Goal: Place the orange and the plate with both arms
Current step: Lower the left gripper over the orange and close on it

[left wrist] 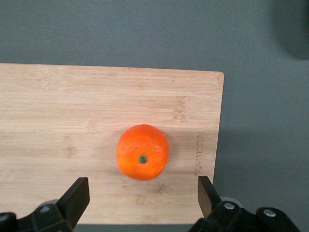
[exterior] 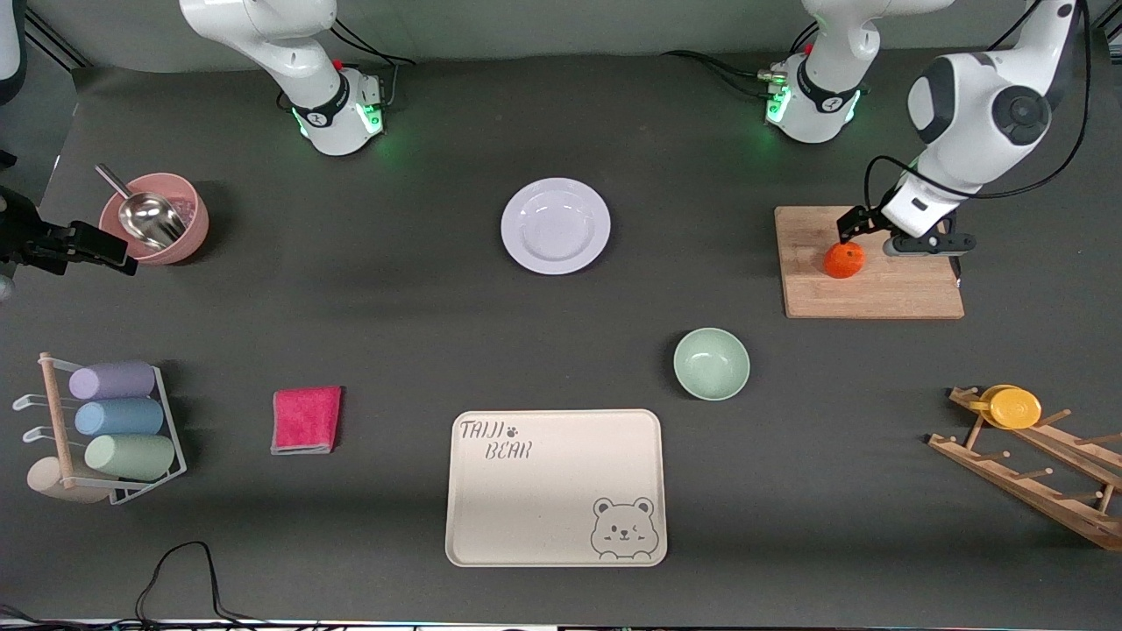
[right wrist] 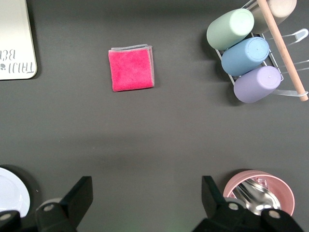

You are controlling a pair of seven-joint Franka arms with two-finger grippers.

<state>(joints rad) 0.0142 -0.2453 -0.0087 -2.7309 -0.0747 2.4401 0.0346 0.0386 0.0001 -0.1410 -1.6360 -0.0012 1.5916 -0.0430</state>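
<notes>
The orange has to go on the white plate (exterior: 556, 226). My left gripper will next grab the orange by its round body (exterior: 844, 259).
The orange (exterior: 844, 260) sits on a wooden cutting board (exterior: 877, 296) toward the left arm's end of the table. My left gripper (exterior: 894, 237) hovers over the board right beside the orange, open and empty. In the left wrist view the orange (left wrist: 143, 152) lies just past the fingertip line of my left gripper (left wrist: 143, 186), not between the fingers. The white plate (exterior: 556, 226) lies empty on the table between the two bases. My right gripper (right wrist: 143, 186) is open and empty, high over bare table, with the plate's edge (right wrist: 9, 191) at one side; it is at the left edge of the front view.
A pale-green bowl (exterior: 711, 363) and the beige bear tray (exterior: 555, 487) lie nearer the front camera. A pink cloth (exterior: 306, 420), a cup rack (exterior: 114, 429) and a pink bowl with a scoop (exterior: 155, 217) are at the right arm's end. A wooden rack with a yellow cup (exterior: 1017, 407) is at the left arm's end.
</notes>
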